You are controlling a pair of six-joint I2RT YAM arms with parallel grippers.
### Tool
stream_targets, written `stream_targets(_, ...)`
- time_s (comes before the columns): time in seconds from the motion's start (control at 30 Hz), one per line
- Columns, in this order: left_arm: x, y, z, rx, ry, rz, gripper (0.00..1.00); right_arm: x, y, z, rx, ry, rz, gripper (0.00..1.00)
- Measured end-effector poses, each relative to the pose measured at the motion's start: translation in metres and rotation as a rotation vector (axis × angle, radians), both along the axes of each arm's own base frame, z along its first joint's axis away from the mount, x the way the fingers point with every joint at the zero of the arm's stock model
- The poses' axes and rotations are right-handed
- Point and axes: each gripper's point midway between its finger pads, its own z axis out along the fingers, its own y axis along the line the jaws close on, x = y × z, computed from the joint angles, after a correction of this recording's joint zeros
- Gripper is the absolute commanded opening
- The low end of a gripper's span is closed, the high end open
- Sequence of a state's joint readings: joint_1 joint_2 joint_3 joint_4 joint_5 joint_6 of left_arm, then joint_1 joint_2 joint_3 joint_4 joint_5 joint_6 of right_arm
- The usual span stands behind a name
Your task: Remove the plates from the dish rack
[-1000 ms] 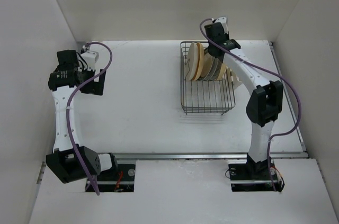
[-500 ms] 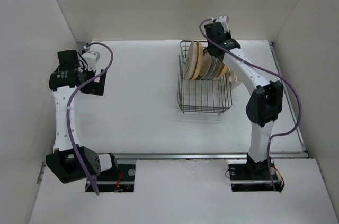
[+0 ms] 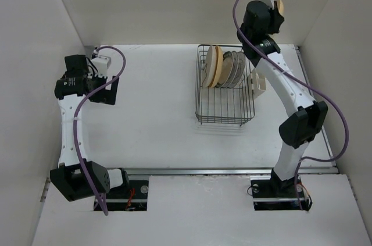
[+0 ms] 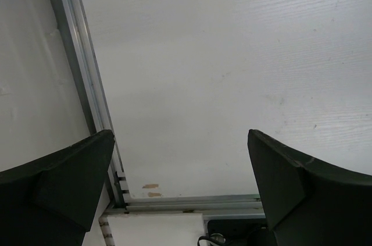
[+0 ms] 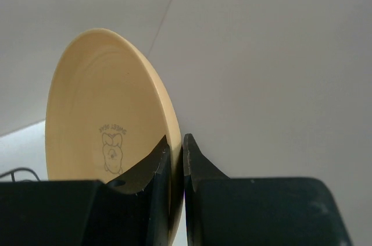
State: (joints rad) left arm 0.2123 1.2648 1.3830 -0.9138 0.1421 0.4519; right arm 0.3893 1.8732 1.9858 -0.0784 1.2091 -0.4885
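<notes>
My left gripper reaches the cream-yellow plate and grabs it by its free rim (image 3: 280,7) next, which leaves my right gripper free to fetch more plates.
My right gripper (image 5: 176,144) is shut on the rim of a cream-yellow plate (image 5: 104,129) with a small bear emblem and holds it high in the air, up by the back wall; only the plate's edge shows in the top view (image 3: 281,6). The dark wire dish rack (image 3: 224,92) stands on the table right of centre. Several plates (image 3: 224,70) stand upright in its far end, orange-yellow ones on the left and white ones on the right. My left gripper (image 4: 180,159) is open and empty over the far left of the table (image 3: 107,89).
A small beige box (image 3: 259,84) is clipped to the rack's right side. White walls close in the back and both sides. A metal rail (image 3: 232,171) runs along the table's near edge, and another (image 4: 81,77) along its left edge.
My right gripper has lifted a cream-yellow plate up out of the rack and raised it high toward the back wall. The rack shifted slightly. The left arm has not moved.
</notes>
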Motion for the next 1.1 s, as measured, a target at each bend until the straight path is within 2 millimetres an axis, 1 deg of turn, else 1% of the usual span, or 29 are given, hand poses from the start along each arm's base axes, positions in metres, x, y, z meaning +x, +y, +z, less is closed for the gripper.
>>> stream_targets(0.07,0.000,-0.004,0.001,-0.021,-0.004,-0.004,0.99,-0.010,0.001,0.021,0.011,-0.054,0.000,0.00)
stream_targets(0.1,0.001,-0.009,0.004,-0.047,-0.008,-0.012,0.99,-0.015,0.005,0.029,0.021,-0.078,0.012,0.00)
stream_targets(0.13,0.002,-0.011,0.006,-0.057,-0.010,-0.014,0.99,-0.018,0.010,0.035,0.033,-0.098,0.029,0.00)
stream_targets(0.17,0.003,-0.016,0.009,-0.085,-0.011,-0.021,0.99,-0.020,0.023,0.040,0.049,-0.114,0.082,0.00)
stream_targets(0.23,0.010,-0.028,0.020,-0.153,-0.021,-0.045,0.99,-0.017,0.060,0.047,0.109,-0.150,0.246,0.00)
stream_targets(0.3,0.021,-0.042,0.033,-0.237,-0.034,-0.078,0.99,-0.008,0.110,0.048,0.177,-0.155,0.492,0.00)
stream_targets(0.37,0.033,-0.055,0.041,-0.322,-0.039,-0.106,0.99,-0.004,0.170,0.040,0.254,-0.119,0.782,0.00)
stream_targets(0.43,0.044,-0.065,0.045,-0.397,-0.036,-0.127,0.98,-0.004,0.218,0.021,0.329,-0.056,1.000,0.00)
stream_targets(0.5,0.050,-0.074,0.040,-0.465,-0.009,-0.130,0.93,-0.008,0.266,-0.008,0.418,0.031,1.193,0.00)
stream_targets(0.53,0.052,-0.077,0.036,-0.495,0.010,-0.125,0.90,-0.011,0.289,-0.027,0.466,0.086,1.281,0.00)
stream_targets(0.57,0.054,-0.079,0.033,-0.515,0.023,-0.120,0.90,-0.013,0.309,-0.046,0.513,0.141,1.354,0.00)
stream_targets(0.6,0.057,-0.080,0.029,-0.531,0.032,-0.115,0.90,-0.017,0.328,-0.065,0.558,0.197,1.415,0.00)
stream_targets(0.67,0.062,-0.083,0.024,-0.552,0.040,-0.110,0.90,-0.027,0.361,-0.111,0.657,0.328,1.517,0.00)
stream_targets(0.73,0.063,-0.086,0.018,-0.565,0.049,-0.106,0.88,-0.044,0.383,-0.157,0.760,0.464,1.577,0.00)
stream_targets(0.77,0.062,-0.088,0.015,-0.568,0.057,-0.107,0.86,-0.054,0.390,-0.179,0.806,0.532,1.594,0.00)
stream_targets(0.8,0.061,-0.091,0.012,-0.569,0.068,-0.110,0.82,-0.064,0.397,-0.197,0.846,0.591,1.611,0.00)
stream_targets(0.87,0.061,-0.100,0.005,-0.562,0.088,-0.129,0.79,-0.078,0.408,-0.221,0.916,0.677,1.635,0.00)
stream_targets(0.93,0.060,-0.110,-0.006,-0.550,0.120,-0.150,0.72,-0.088,0.418,-0.232,0.973,0.726,1.664,0.00)
stream_targets(0.97,0.060,-0.114,-0.013,-0.535,0.139,-0.158,0.70,-0.092,0.422,-0.233,0.995,0.737,1.679,0.00)
stream_targets(1.03,0.060,-0.119,-0.026,-0.512,0.178,-0.164,0.69,-0.097,0.427,-0.231,1.032,0.748,1.709,0.00)
stream_targets(1.1,0.061,-0.116,-0.040,-0.484,0.211,-0.151,0.67,-0.100,0.430,-0.227,1.054,0.741,1.735,0.00)
